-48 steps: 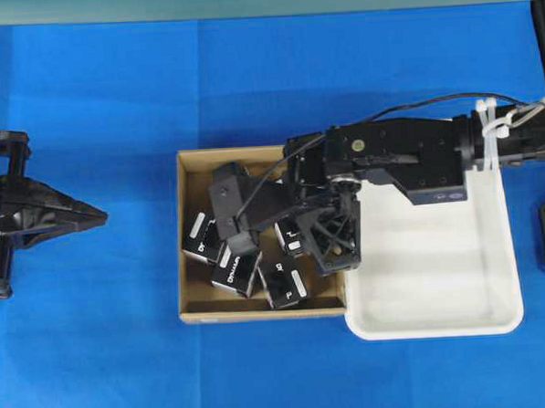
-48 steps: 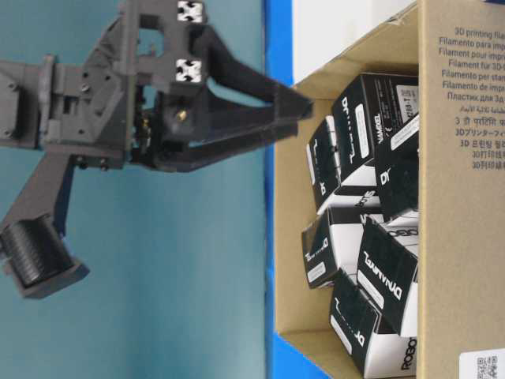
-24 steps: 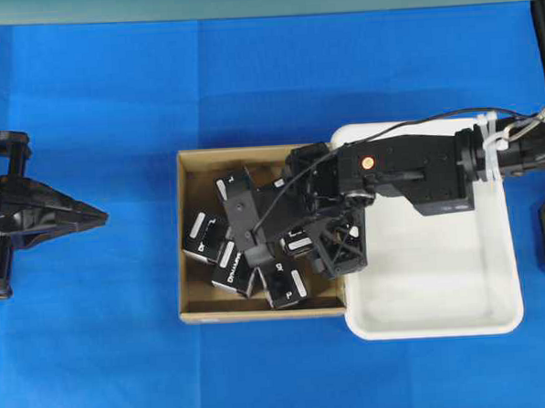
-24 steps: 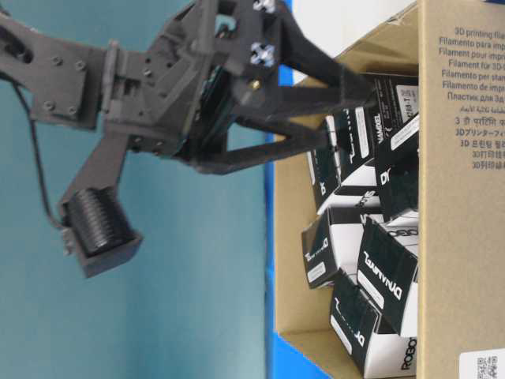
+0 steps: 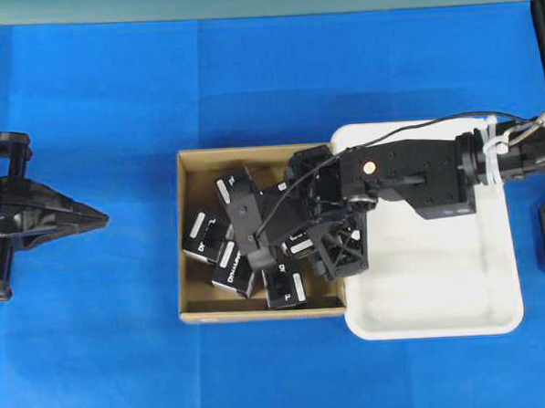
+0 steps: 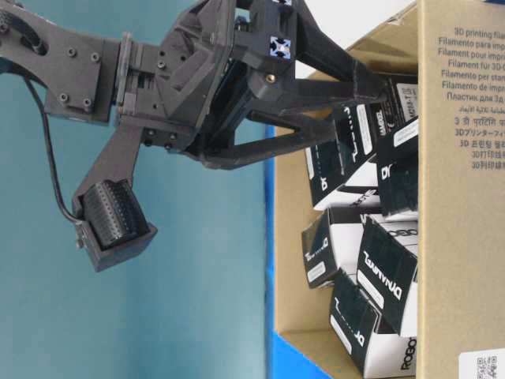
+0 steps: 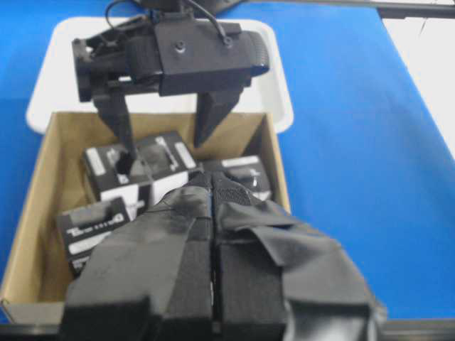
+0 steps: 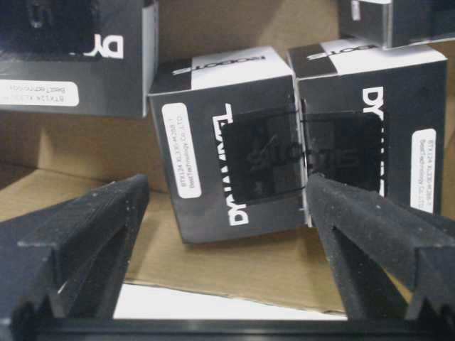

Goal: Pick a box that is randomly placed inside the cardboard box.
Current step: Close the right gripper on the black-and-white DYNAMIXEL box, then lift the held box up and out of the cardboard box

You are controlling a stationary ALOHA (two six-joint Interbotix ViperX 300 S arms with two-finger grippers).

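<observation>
The black box needs to be grabbed next by my right gripper on either side of its DYNAMIXEL side [image 8: 168, 150], to pick a box out of the cardboard box.
The cardboard box [image 5: 260, 312] sits mid-table and holds several small black boxes [image 5: 204, 237] with white labels. My right gripper [image 5: 278, 229] reaches into it from the right, tilted down, with its jaws open. In the right wrist view one black box [image 8: 227, 142] stands just ahead of the open right gripper [image 8: 227, 190], in line with the gap between the fingertips [image 8: 121, 206], and a second box [image 8: 370, 135] touches its right side. The left wrist view shows both of that gripper's fingers [image 7: 213, 117] down among the boxes. My left gripper [image 5: 95, 216] is shut and empty, far left of the carton.
A white plastic tray [image 5: 441, 286] lies against the carton's right wall, under my right arm. A cable runs along that arm. Blue cloth covers the table [image 5: 125, 358] around both containers. The carton's low walls [image 7: 43, 213] ring the boxes.
My right gripper has moved down into the carton among the boxes, jaws still open. The left arm has not moved.
</observation>
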